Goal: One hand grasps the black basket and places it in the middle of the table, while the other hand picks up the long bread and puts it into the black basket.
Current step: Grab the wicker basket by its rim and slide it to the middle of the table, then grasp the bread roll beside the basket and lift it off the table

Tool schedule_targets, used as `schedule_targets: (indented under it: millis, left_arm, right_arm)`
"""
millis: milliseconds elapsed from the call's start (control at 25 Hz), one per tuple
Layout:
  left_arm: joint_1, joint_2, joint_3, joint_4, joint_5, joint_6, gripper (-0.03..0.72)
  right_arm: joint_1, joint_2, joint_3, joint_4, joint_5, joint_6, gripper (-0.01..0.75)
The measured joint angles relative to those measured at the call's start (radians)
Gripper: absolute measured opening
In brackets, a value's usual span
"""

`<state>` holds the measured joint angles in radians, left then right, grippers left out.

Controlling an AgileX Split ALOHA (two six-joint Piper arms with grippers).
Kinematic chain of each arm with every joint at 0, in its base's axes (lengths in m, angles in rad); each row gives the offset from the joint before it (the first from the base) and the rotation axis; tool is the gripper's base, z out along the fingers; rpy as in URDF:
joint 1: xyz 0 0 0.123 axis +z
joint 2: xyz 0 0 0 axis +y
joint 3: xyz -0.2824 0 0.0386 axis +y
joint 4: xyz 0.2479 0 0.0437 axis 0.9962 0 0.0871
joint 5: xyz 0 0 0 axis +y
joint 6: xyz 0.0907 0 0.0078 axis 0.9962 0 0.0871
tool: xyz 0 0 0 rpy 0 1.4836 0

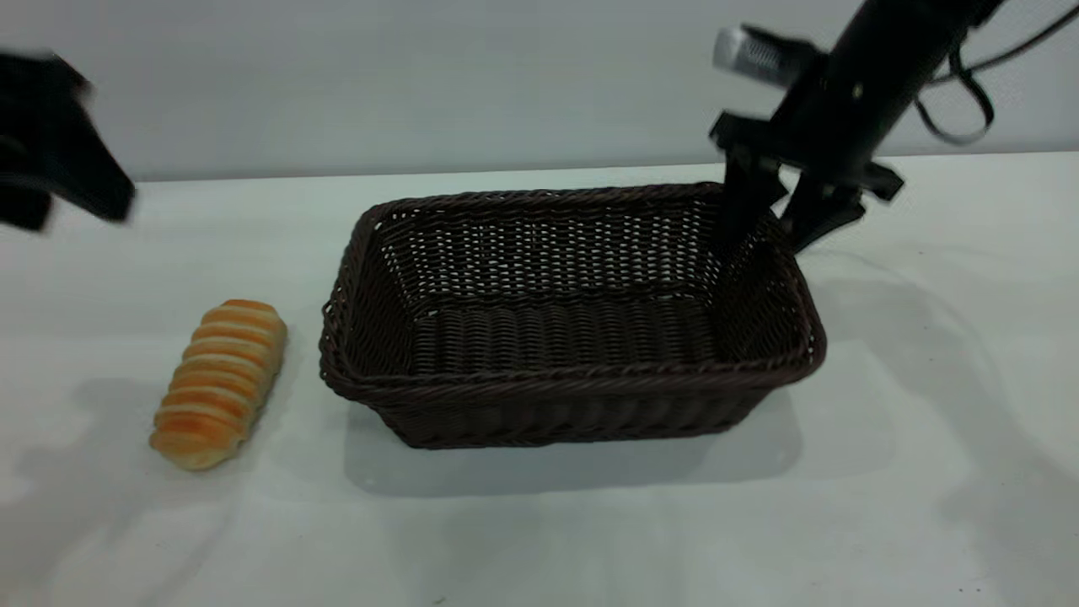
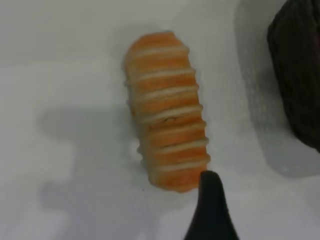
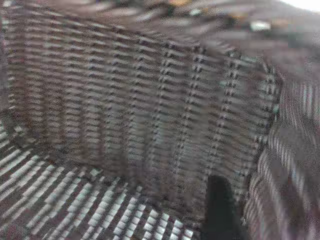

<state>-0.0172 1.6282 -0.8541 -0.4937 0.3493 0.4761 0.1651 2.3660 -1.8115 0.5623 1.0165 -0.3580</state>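
The left gripper grabs the bread (image 1: pixel 221 381) across its middle next, to keep both ends level.
The black basket (image 1: pixel 573 337) stands on the table (image 1: pixel 927 421) near its middle. My right gripper (image 1: pixel 771 240) straddles the basket's far right rim, one finger inside and one outside, opening. In the right wrist view one finger (image 3: pixel 218 205) lies against the woven wall (image 3: pixel 150 110). The long bread (image 1: pixel 221 381) lies on the table left of the basket. My left gripper (image 1: pixel 72 215) hangs open above the table, up and to the left of the bread. In the left wrist view one finger (image 2: pixel 210 205) shows just past the bread's end (image 2: pixel 167 112).
A pale wall runs behind the table's far edge. Bare tabletop lies in front of the basket and to its right. The basket's corner (image 2: pixel 300 75) shows in the left wrist view, close beside the bread.
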Motion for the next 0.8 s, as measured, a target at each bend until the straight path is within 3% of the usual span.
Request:
schedule_targets:
  millis: [200,520,800]
  left_arm:
    - [-0.011,0.179,-0.001,-0.034,-0.088,0.098,0.581]
    - [-0.011,0.374,-0.020,-0.041,-0.227,0.143,0.581]
    - [-0.011,0.483,-0.127,-0.041,-0.233,0.145,0.579]
  right_arm:
    - [-0.010,-0.159,-0.064,-0.002,0.160,-0.027,0.526]
    - [-0.010,-0.511,-0.061,-0.023,0.207,-0.030,0.454]
    - [-0.005,-0.815,0.137,-0.023,0.219,-0.023,0.451]
